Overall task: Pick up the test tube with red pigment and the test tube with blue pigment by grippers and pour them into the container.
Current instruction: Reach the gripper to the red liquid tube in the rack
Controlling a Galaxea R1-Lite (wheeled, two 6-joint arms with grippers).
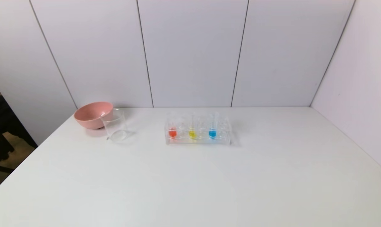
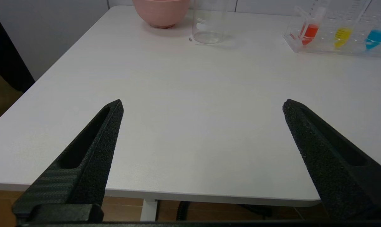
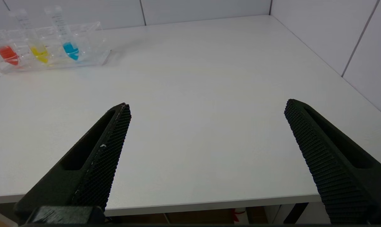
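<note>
My left gripper needs to grab the red test tube next by its upper end just under the tube's rim [image 1: 172, 119] [image 2: 320, 13], and the clear rack closes around the tube's lower half.
The red-pigment tube [image 1: 172, 131] and the blue-pigment tube [image 1: 212, 131] stand upright in a clear rack [image 1: 198, 141] at the table's middle back. They also show in the left wrist view as the red tube [image 2: 309, 31] and the blue tube [image 2: 375, 37], and in the right wrist view as the red tube [image 3: 8, 53] and the blue tube [image 3: 70, 49]. The clear beaker [image 1: 115, 124] stands left of the rack; it also shows in the left wrist view [image 2: 208, 22]. My left gripper [image 2: 203, 105] and right gripper [image 3: 207, 105] are open and empty at the table's near edge, outside the head view.
A pink bowl [image 1: 93, 114] sits just behind and left of the beaker. A yellow-liquid tube [image 1: 192, 132] stands between the red and blue ones. White walls close the table at the back and right; the table's left edge drops off.
</note>
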